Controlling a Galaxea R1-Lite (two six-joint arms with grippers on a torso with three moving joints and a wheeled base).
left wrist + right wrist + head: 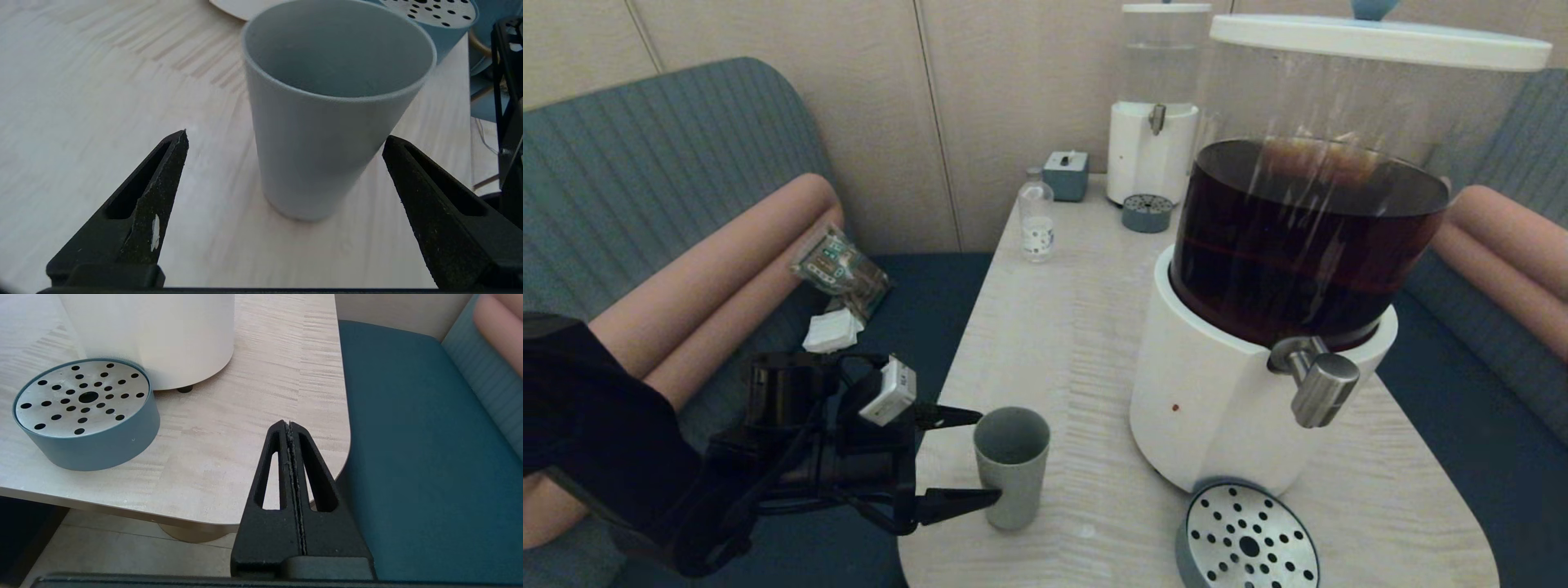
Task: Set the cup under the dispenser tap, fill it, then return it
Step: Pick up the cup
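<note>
My left gripper moves forward next before it closes on the cup, since the gripper's fingers stop short of the cup's middle.
The grey-green cup stands upright on the light wood table, near its front left edge and left of the big white-based dispenser. No liquid shows inside the cup. My left gripper is open, its black fingers straddling the cup's near side with gaps on both sides. The brushed-steel tap juts from the dispenser above the round perforated drip tray. My right gripper is shut and empty, low by the table's front right corner, close to the drip tray.
At the table's far end stand a smaller clear-liquid dispenser, its little drip tray, a small grey box and a clear labelled bottle. Packets lie on the left sofa. Blue seats flank the table.
</note>
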